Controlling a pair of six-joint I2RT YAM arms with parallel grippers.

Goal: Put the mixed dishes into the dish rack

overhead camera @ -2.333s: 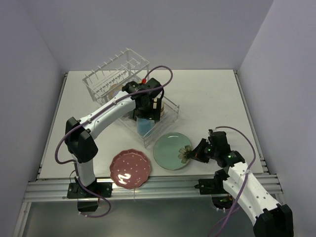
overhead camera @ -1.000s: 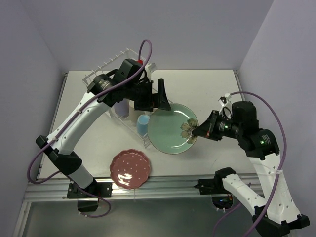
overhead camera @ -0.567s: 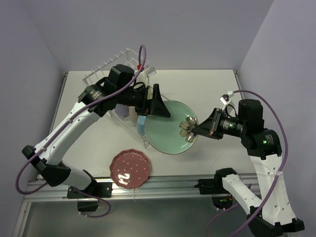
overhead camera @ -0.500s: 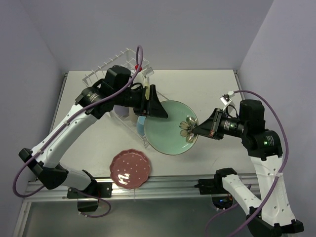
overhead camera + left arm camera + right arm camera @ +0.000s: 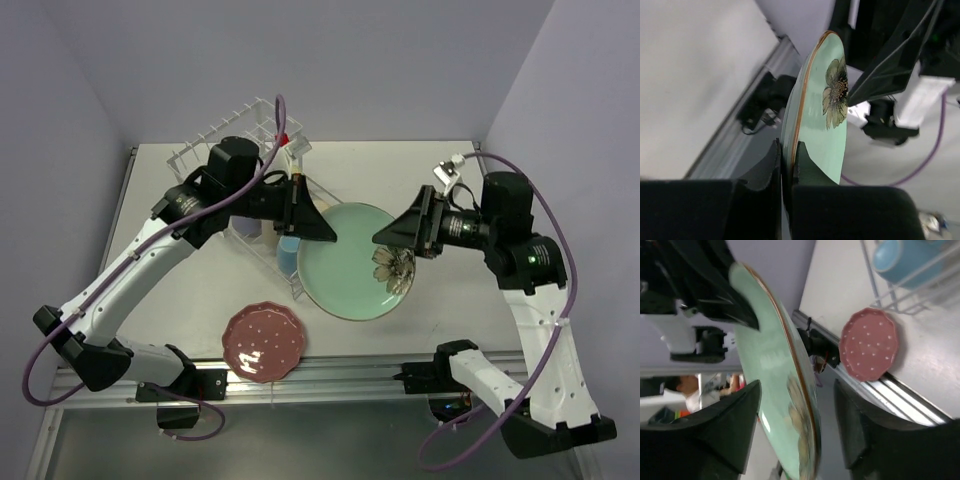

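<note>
I will grab the mint-green plate (image 5: 350, 262) next with my right gripper by its flowered rim (image 5: 404, 281). The plate's opposite edge then stays free to go between the rack's wires.
The mint-green plate (image 5: 350, 262) with a flower mark hangs tilted in the air between the two arms. My left gripper (image 5: 318, 228) is shut on its left rim; in the left wrist view both fingers pinch the plate's (image 5: 826, 112) edge at my left gripper (image 5: 787, 148). My right gripper (image 5: 392, 238) is open, its fingers standing apart on either side of the plate's (image 5: 772, 360) flowered rim without touching it. The pink dotted plate (image 5: 264, 342) lies flat on the table at the front. The dish rack (image 5: 238, 140) stands at the back left, with a light-blue cup (image 5: 288, 250) in its tray.
My left arm reaches over the rack's tray and hides most of the cups in it. The table's metal front rail (image 5: 330, 372) runs just below the pink plate (image 5: 870, 345). White walls close in the back and both sides.
My left gripper has shut on the green plate's rim and my right gripper has opened off it. The plate has been lifted well up off the table.
</note>
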